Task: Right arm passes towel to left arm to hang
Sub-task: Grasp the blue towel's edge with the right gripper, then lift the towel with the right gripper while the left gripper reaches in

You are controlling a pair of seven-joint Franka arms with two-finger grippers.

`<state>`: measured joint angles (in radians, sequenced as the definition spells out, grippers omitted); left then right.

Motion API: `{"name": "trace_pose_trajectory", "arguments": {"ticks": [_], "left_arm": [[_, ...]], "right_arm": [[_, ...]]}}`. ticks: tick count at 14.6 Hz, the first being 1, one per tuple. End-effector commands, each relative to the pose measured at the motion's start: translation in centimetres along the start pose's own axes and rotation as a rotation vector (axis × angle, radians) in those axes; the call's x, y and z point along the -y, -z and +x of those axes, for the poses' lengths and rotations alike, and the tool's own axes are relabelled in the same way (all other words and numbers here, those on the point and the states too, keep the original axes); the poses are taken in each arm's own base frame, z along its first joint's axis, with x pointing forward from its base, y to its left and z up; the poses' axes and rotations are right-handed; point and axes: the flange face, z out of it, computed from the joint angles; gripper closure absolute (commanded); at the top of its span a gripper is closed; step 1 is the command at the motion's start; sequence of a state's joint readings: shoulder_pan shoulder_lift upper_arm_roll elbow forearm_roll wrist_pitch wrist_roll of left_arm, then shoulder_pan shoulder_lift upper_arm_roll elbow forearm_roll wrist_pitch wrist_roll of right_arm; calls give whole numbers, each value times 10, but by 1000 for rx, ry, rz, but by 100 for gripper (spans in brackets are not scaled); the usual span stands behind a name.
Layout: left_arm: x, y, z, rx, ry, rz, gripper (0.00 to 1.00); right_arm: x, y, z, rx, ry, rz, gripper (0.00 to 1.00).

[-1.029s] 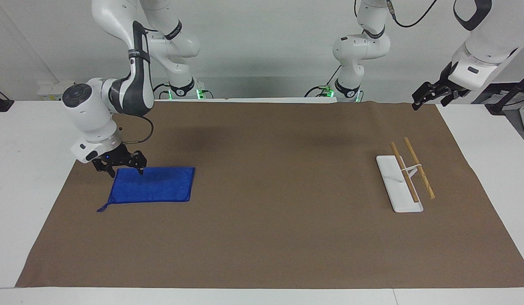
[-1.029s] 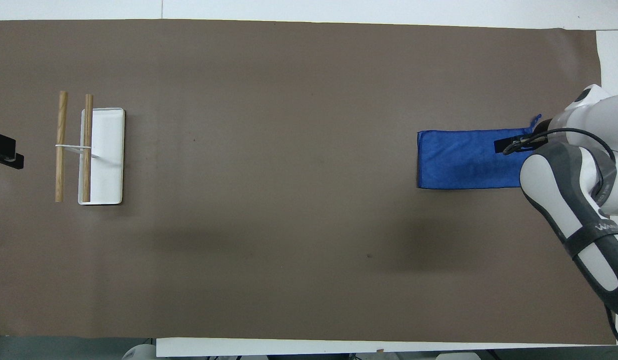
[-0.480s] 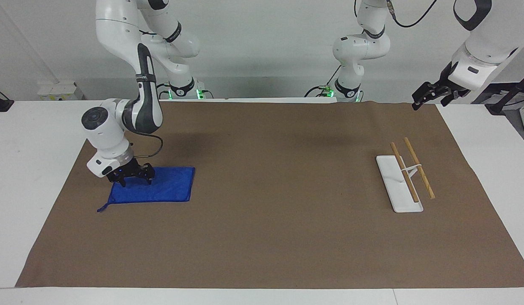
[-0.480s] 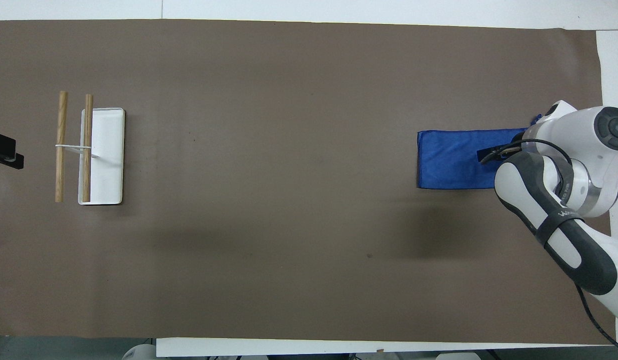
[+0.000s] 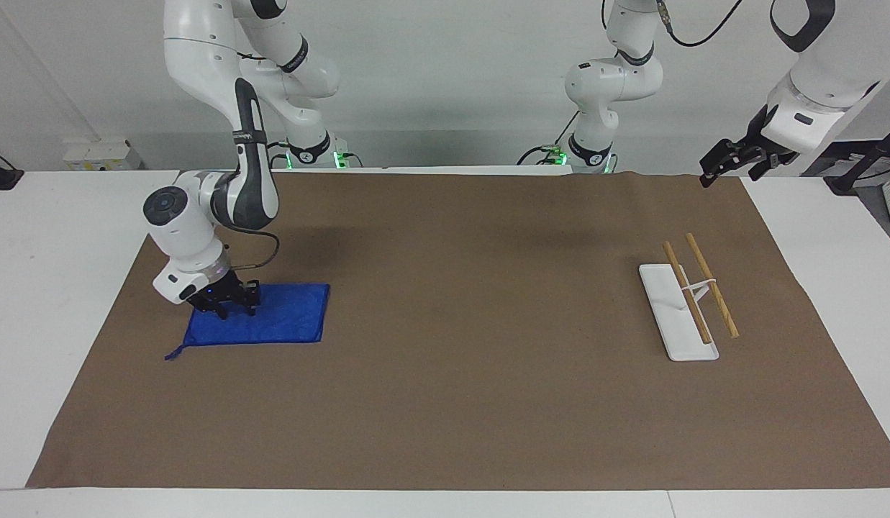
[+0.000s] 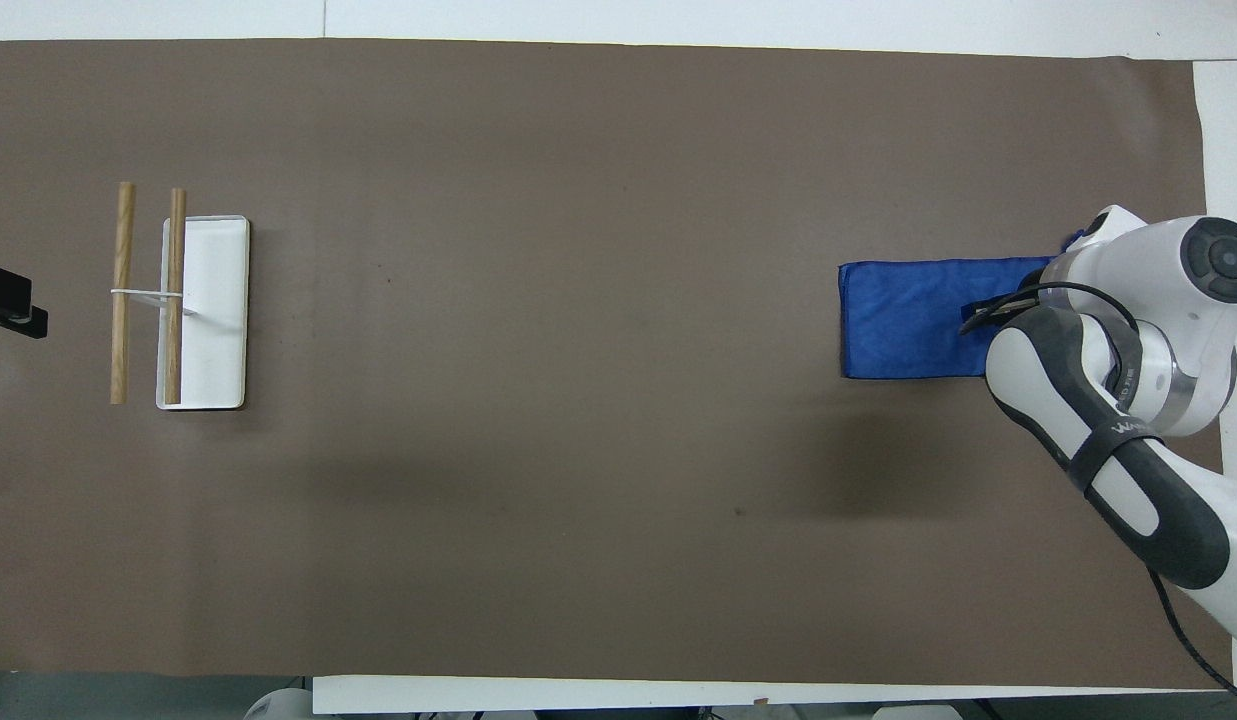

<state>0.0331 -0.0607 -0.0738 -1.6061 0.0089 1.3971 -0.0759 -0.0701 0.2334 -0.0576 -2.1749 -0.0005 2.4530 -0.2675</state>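
Observation:
My left gripper needs to grab the towel by its free edge [image 6: 845, 322] opposite the loop, as my right gripper already covers the towel's loop end.
The blue towel [image 5: 286, 316] lies flat on the brown mat [image 5: 452, 403] at the right arm's end of the table, its small loop [image 5: 173, 355] at the corner farthest from the robots. My right gripper [image 5: 229, 308] is down on the towel's end nearest the mat's side edge, pressing into the cloth. From overhead the towel [image 6: 898, 320] shows with the right arm's wrist [image 6: 1138, 300] covering that end. My left gripper [image 5: 729, 162] hangs open and empty in the air over the mat's corner at the left arm's end, and only its tip [image 6: 8, 300] shows from overhead.
A white-based rack [image 5: 678, 316] with two wooden bars [image 5: 711, 284] stands on the mat toward the left arm's end, also seen from overhead as the rack [image 6: 213, 310]. White table [image 5: 49, 288] borders the mat.
My right gripper came down from just above the towel's edge onto the cloth and drew narrower; the towel's free edge shifted slightly toward it. The left arm has not moved.

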Motion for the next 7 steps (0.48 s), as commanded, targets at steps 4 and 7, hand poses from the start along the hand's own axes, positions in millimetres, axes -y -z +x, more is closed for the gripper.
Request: {"name": "trace_pose_trajectory", "arguments": {"ticks": [4,7], "left_arm": [[3,1,-5,8,2,2,0],[3,1,-5,8,1,2,0]], "right_arm": [[15,10,6,-3,40,7,100],[37,48,19,59,-61,49,100]]}}
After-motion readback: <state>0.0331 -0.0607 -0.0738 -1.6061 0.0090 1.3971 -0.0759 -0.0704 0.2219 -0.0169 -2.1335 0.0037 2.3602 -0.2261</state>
